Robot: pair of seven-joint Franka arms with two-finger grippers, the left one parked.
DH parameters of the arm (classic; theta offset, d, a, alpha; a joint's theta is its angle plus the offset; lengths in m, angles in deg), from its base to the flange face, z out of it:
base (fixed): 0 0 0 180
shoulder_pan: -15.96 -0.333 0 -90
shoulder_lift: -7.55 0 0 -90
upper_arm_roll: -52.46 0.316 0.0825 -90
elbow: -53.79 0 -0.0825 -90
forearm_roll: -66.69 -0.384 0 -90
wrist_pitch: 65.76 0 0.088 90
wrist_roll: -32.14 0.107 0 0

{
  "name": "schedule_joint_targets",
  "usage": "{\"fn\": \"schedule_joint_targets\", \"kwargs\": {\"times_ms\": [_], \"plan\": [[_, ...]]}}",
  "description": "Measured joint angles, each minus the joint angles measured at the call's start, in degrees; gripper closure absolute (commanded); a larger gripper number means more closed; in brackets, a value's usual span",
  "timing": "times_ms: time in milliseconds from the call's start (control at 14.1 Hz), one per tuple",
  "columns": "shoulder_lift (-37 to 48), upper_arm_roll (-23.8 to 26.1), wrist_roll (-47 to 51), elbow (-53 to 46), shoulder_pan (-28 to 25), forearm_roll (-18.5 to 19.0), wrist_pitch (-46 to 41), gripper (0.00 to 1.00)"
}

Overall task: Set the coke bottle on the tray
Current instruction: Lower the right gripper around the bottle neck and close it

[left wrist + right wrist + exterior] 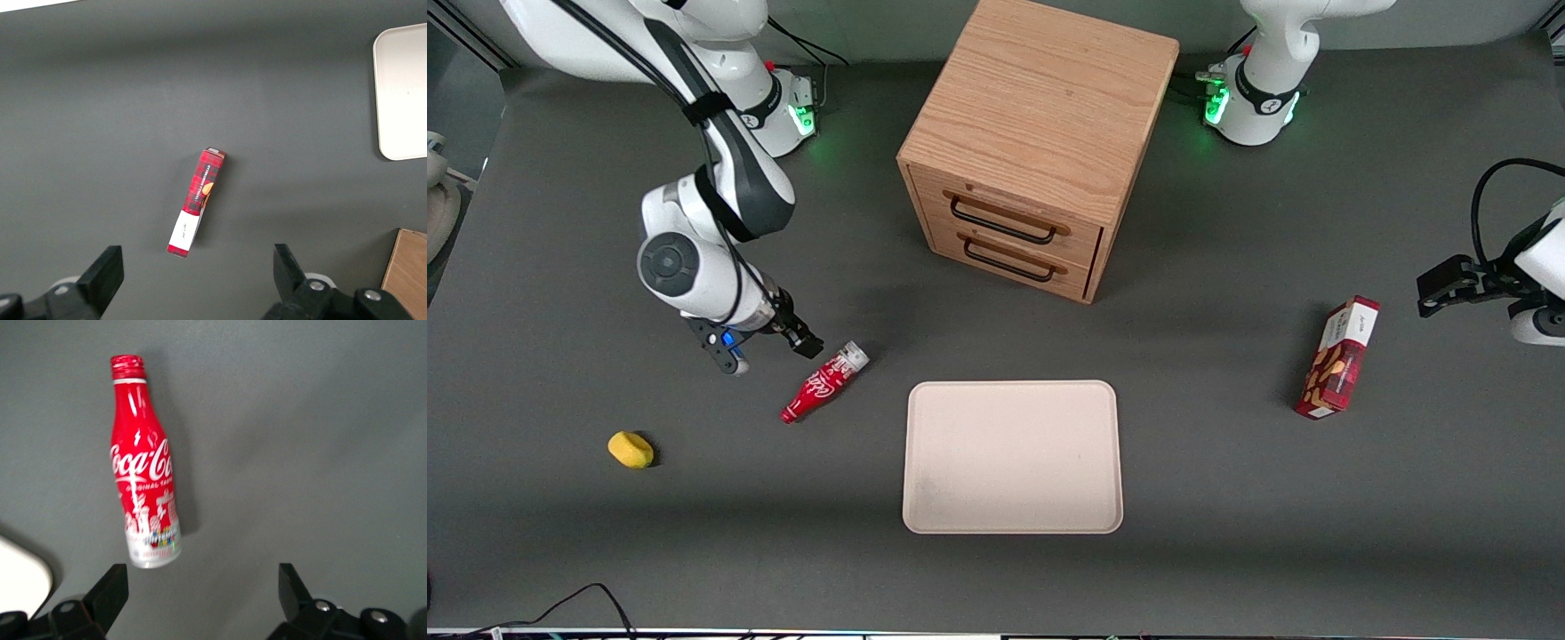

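Note:
My right gripper is to grab the coke bottle by its printed body [829, 380] next, so that it can set the bottle on the tray [1012, 457].
The coke bottle [824, 381] [143, 465] lies on its side on the dark table, red with white script, its silvery end pointing toward the gripper and its red neck toward the front camera. My right gripper [783, 345] [201, 590] hovers just beside the bottle's silvery end, open, with nothing between its fingers. The pale beige tray [1012, 457] [402, 90] lies flat beside the bottle, toward the parked arm's end; one rounded corner of the tray [20, 577] shows in the right wrist view.
A wooden two-drawer cabinet [1032, 142] stands farther from the front camera than the tray. A red snack box [1337, 357] [196, 201] lies toward the parked arm's end. A yellow lump [631, 450] sits nearer the camera, toward the working arm's end.

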Motion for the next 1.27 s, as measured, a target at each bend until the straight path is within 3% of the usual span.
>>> {"fn": "schedule_joint_targets", "kwargs": {"times_ms": [496,1274], "plan": [[-8.54,-0.64,1.35,-1.08,0.18,4.74,7.87,0.00],[-16.99,-1.07,1.37,-7.77,0.31,8.12,12.27,0.00]]}}
